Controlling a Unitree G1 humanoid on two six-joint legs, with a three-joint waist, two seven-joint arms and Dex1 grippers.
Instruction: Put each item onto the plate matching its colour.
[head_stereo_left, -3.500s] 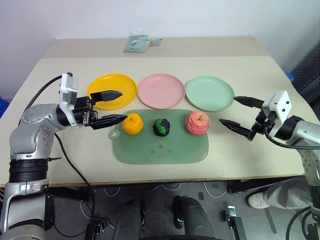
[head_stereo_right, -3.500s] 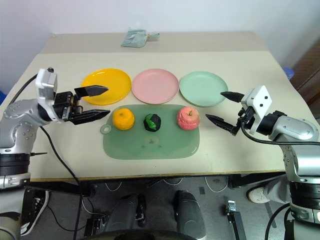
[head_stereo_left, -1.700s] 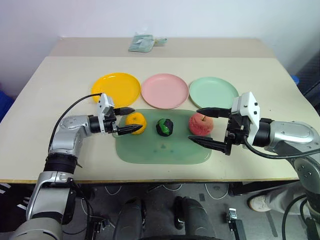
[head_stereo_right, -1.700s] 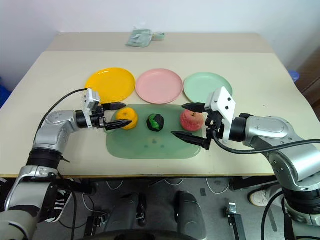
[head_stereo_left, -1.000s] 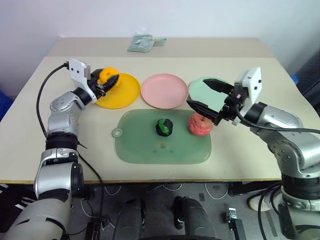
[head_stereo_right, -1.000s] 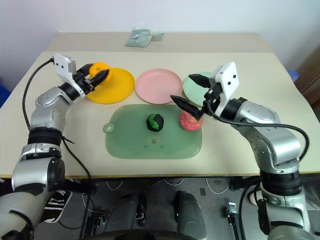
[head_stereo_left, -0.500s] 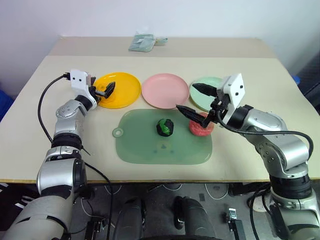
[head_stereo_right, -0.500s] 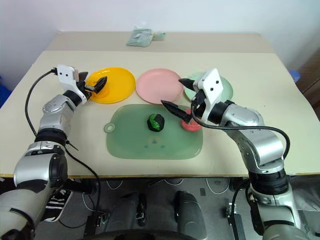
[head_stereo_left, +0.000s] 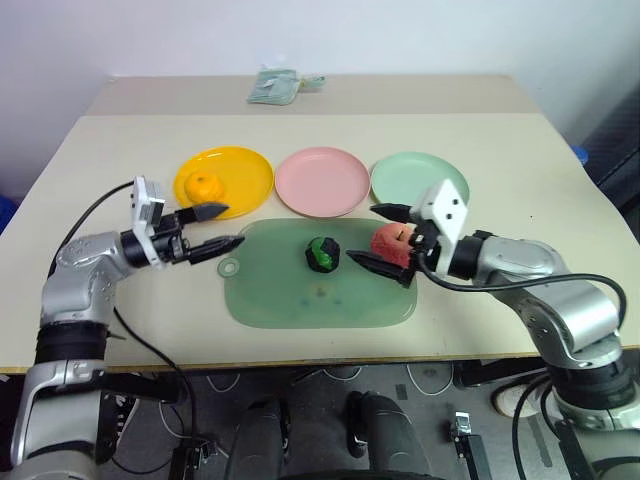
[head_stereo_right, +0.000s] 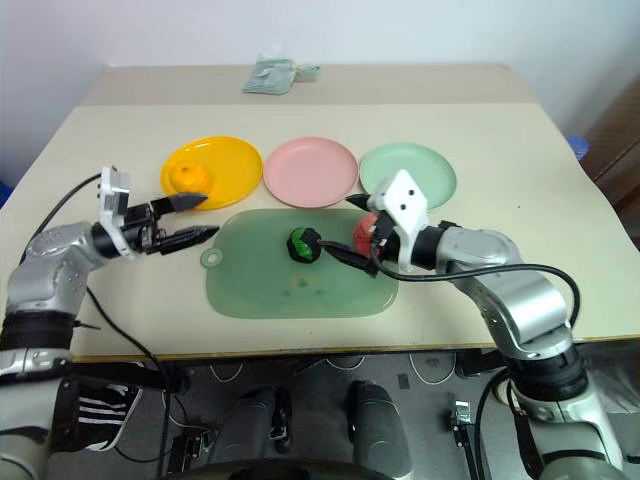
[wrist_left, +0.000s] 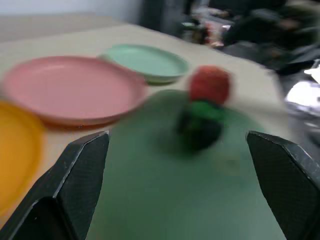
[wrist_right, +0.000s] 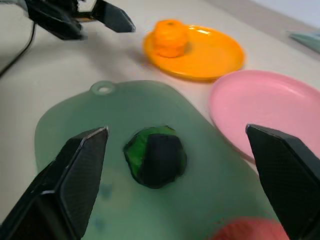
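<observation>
Next, my right gripper should grab the dark green item by its sides for the green plate.
The orange tangerine (head_stereo_left: 204, 186) rests on the yellow plate (head_stereo_left: 245, 172). Beside that plate, the pink plate (head_stereo_left: 322, 181) and the mint green plate (head_stereo_left: 419, 186) hold nothing. On the pale-green mat (head_stereo_left: 320, 295) lie the dark green ball (head_stereo_left: 323, 253) and the pink-red apple (head_stereo_left: 390, 243). My left gripper (head_stereo_left: 228, 226) is open and hovers just off the mat's left end, in front of the yellow plate. My right gripper (head_stereo_left: 364, 235) is open, with its fingers above the apple and its tips pointing at the green ball (wrist_right: 156, 156).
A folded greenish cloth (head_stereo_left: 272, 86) lies at the far side of the table. A black cable trails from my left wrist over the table's near left edge. The bare tabletop (head_stereo_left: 520, 150) stretches to the right of the plates.
My left gripper opened, left the tangerine on the yellow plate and drew back toward the mat's left end. My right gripper moved left, its fingers now above the apple and pointing toward the green ball.
</observation>
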